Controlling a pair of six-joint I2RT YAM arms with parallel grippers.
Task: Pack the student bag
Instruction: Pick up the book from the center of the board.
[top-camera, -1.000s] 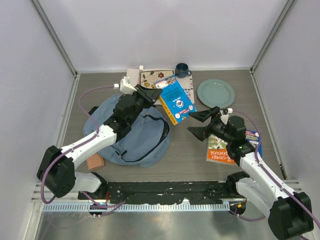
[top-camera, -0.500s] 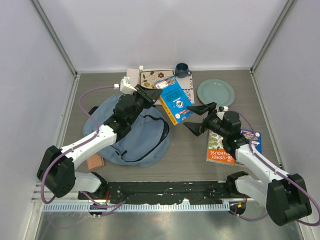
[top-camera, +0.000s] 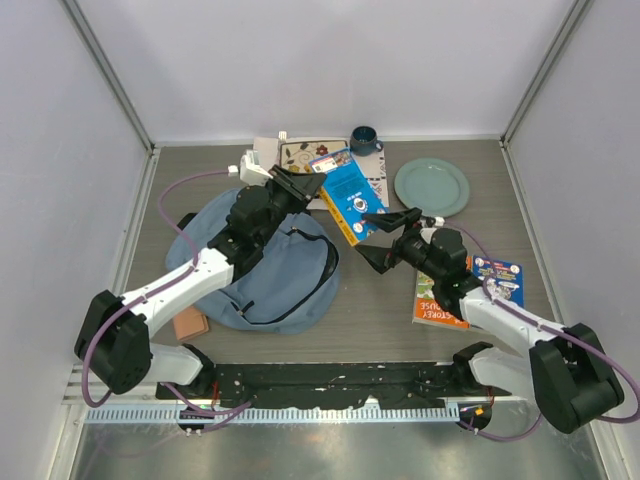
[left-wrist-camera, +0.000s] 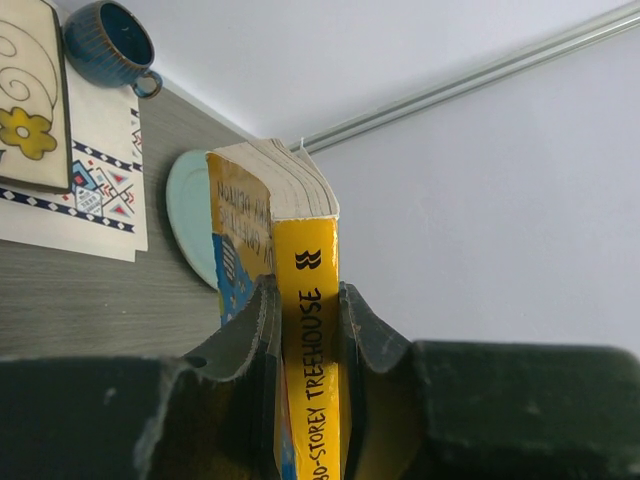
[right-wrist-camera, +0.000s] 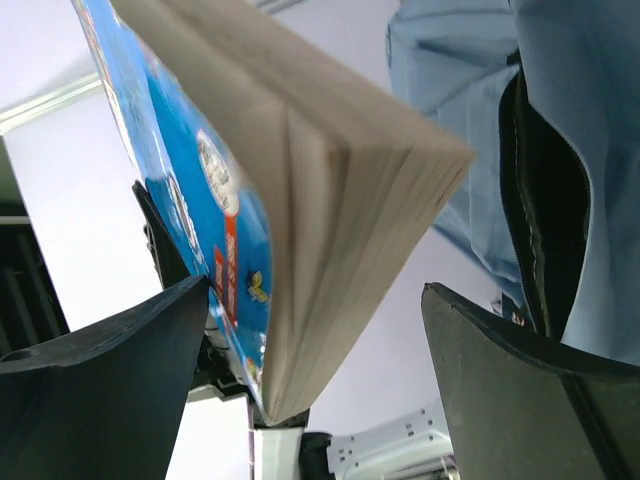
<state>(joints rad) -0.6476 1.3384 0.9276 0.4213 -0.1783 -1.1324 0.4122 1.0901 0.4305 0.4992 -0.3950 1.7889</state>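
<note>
I need to take the blue-covered book by its lower page edge (top-camera: 369, 230) with my right gripper next. Then the opposite end stays free to go into the bag (top-camera: 262, 275).
The light-blue student bag (top-camera: 262, 275) lies open on the table at the left, its dark zipper line curving along its right side; it also shows in the right wrist view (right-wrist-camera: 580, 130). My left gripper (top-camera: 305, 187) is shut on a blue and yellow book (top-camera: 352, 198), gripping its yellow spine (left-wrist-camera: 306, 330) and holding it raised beside the bag. My right gripper (top-camera: 390, 236) is open, its jaws standing on either side of the book's lower page edge (right-wrist-camera: 330, 230) without touching it.
A second book (top-camera: 468, 292) lies under my right arm. A pale green plate (top-camera: 432, 186), a dark blue cup (top-camera: 364, 139) and a white patterned mat (top-camera: 290, 160) with a cream board on it lie at the back. A brown eraser-like block (top-camera: 190, 324) sits near the bag.
My right gripper has moved left from above the second book up to the held book, its open jaws now around that book's edge. The left gripper has kept holding the book.
</note>
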